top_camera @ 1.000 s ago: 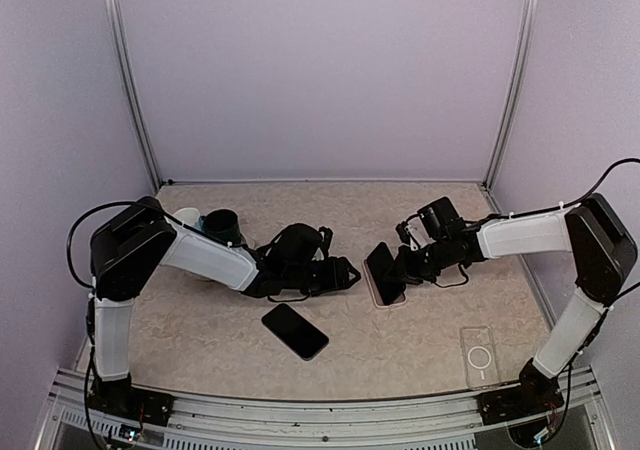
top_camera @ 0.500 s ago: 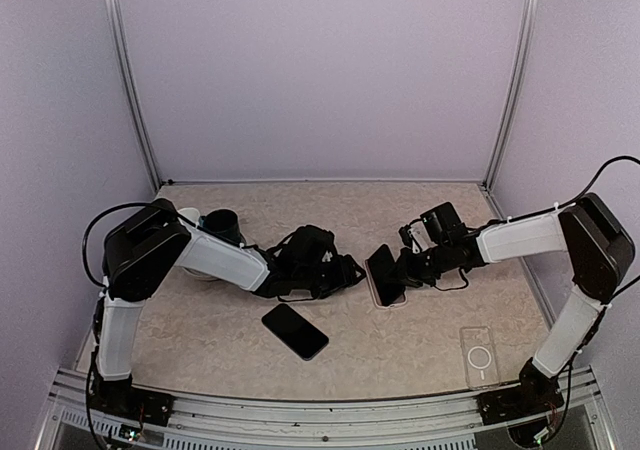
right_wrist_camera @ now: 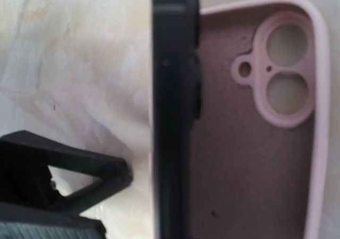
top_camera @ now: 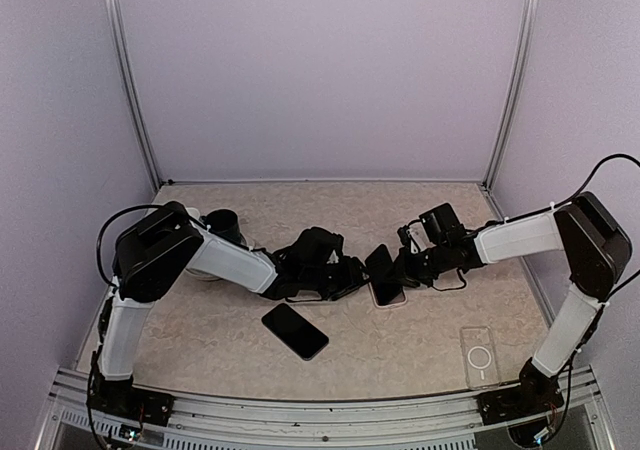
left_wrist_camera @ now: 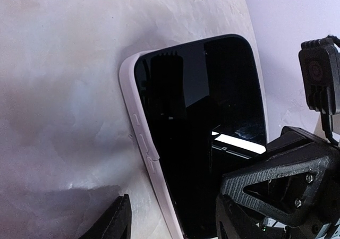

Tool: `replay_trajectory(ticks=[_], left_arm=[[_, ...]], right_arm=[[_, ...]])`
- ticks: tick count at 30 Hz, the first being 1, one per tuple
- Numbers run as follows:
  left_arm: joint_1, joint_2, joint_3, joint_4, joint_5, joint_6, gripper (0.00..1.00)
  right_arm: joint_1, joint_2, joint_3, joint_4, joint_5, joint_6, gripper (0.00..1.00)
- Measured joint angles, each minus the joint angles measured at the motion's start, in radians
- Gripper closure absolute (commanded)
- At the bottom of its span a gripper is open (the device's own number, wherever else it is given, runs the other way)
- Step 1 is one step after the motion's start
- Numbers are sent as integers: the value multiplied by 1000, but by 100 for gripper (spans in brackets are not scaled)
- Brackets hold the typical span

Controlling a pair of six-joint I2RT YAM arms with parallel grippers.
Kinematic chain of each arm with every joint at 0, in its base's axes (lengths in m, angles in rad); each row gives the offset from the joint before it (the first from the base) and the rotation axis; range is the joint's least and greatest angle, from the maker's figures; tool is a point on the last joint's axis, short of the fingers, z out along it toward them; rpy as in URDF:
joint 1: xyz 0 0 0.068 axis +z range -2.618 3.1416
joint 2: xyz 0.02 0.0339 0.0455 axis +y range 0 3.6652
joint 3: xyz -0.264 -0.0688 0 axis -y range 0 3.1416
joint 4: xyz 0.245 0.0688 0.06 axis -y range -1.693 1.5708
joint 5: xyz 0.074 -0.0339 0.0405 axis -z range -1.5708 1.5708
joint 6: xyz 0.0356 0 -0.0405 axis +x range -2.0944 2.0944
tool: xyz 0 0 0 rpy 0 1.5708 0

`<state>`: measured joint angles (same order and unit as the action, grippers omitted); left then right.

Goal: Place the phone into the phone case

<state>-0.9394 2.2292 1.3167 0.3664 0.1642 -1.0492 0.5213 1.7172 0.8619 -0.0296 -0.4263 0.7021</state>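
Observation:
I should let go of the phone with my right gripper. The phone's lower edge sits in the case, so the phone would come to rest there.
A black phone (top_camera: 379, 263) stands tilted on its long edge inside a pale pink case (top_camera: 390, 296) at mid table. My right gripper (top_camera: 402, 269) is shut on the phone's raised edge. In the right wrist view the phone (right_wrist_camera: 170, 90) is edge-on beside the case's inside (right_wrist_camera: 244, 159), and only one finger (right_wrist_camera: 79, 183) shows. My left gripper (top_camera: 350, 275) is open just left of the phone. In the left wrist view its fingers (left_wrist_camera: 114, 223) straddle the case's edge (left_wrist_camera: 130, 90) and the phone's screen (left_wrist_camera: 212, 122).
A second black phone (top_camera: 295, 330) lies flat near the front, left of centre. A clear case with a ring (top_camera: 478, 355) lies at the front right. A white cup (top_camera: 190, 217) and a dark cup (top_camera: 225, 225) stand at the left behind my left arm.
My left arm has reached to the right, bringing its open gripper up to the phone and case. My right gripper still holds the phone tilted, shifted slightly left.

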Motion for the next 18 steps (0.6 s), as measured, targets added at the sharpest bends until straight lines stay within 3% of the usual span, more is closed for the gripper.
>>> replay_trajectory(ticks=[2, 4, 7, 12, 15, 18], left_arm=[[1, 2, 0, 6, 11, -2, 46], [2, 3, -5, 15, 14, -7, 46], [4, 3, -14, 34, 20, -16, 47], [9, 5, -14, 39, 39, -23, 47], [9, 5, -14, 39, 39, -23, 47], [9, 5, -14, 39, 40, -23, 47]], right_arm=[[0, 0, -13, 24, -8, 19, 100], [-1, 2, -19, 39, -16, 32, 83], [-2, 7, -25, 48, -23, 42, 66], [-2, 24, -21, -6, -6, 17, 62], [-2, 24, 2, -48, 19, -7, 54], [0, 24, 34, -98, 48, -34, 34]])
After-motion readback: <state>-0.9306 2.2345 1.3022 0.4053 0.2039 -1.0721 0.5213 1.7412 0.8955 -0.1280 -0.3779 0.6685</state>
